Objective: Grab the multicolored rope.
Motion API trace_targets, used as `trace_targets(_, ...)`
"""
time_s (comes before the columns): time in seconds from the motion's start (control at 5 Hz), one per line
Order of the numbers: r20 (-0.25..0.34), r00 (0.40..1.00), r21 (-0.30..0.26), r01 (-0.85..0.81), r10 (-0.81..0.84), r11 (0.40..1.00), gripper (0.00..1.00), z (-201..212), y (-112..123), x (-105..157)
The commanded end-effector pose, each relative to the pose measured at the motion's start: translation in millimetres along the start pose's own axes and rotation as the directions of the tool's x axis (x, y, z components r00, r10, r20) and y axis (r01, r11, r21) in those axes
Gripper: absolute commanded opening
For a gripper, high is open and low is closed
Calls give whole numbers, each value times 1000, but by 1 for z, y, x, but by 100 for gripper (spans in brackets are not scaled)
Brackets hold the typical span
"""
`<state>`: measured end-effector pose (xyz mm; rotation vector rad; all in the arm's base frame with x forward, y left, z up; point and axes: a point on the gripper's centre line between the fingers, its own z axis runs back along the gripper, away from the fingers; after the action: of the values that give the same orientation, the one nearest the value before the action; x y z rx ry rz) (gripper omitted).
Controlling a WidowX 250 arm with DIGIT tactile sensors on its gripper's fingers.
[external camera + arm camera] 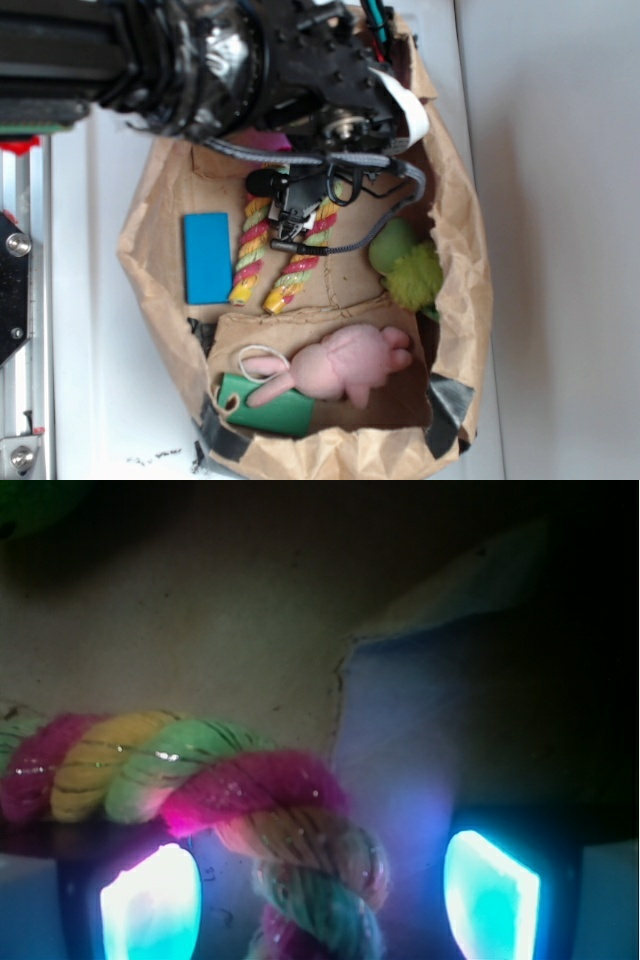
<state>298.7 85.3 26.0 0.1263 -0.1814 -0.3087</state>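
The rope's bend (320, 875) lies between my gripper's glowing fingertips, so my gripper needs to close. Closing now would hold the multicolored rope.
The multicolored rope (248, 252) is a thick twisted U of red, yellow and light-green strands, lying on the brown paper floor of the bag. Its two legs point toward the pink bunny. My gripper (296, 212) hangs over the rope's bend, between the tops of the two legs. In the wrist view the rope (250, 790) curves in from the left and drops down between my glowing fingertips (150, 905). The gripper (320, 900) is open, with a gap showing between the rope and each pad.
A blue block (207, 257) lies left of the rope. A green fuzzy plush (408, 265) sits to its right. A pink plush bunny (345, 363), a thin white string loop (262, 352) and a green card (272, 410) lie nearer the front. Crumpled brown paper walls (455, 230) ring everything.
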Motion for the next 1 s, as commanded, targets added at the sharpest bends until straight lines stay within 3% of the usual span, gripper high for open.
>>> trace_targets(0.0, 18, 1000, -3, 17, -17, 1000, 100, 2, 1, 7)
trace_targets(0.2, 12, 1000, -12, 16, -16, 1000, 100, -2, -3, 9)
trace_targets(0.4, 1, 1000, -7, -24, 24, 1000, 0, -4, -4, 6)
trace_targets(0.8, 36, 999, -1, -27, 27, 1000, 0, 3, -3, 5)
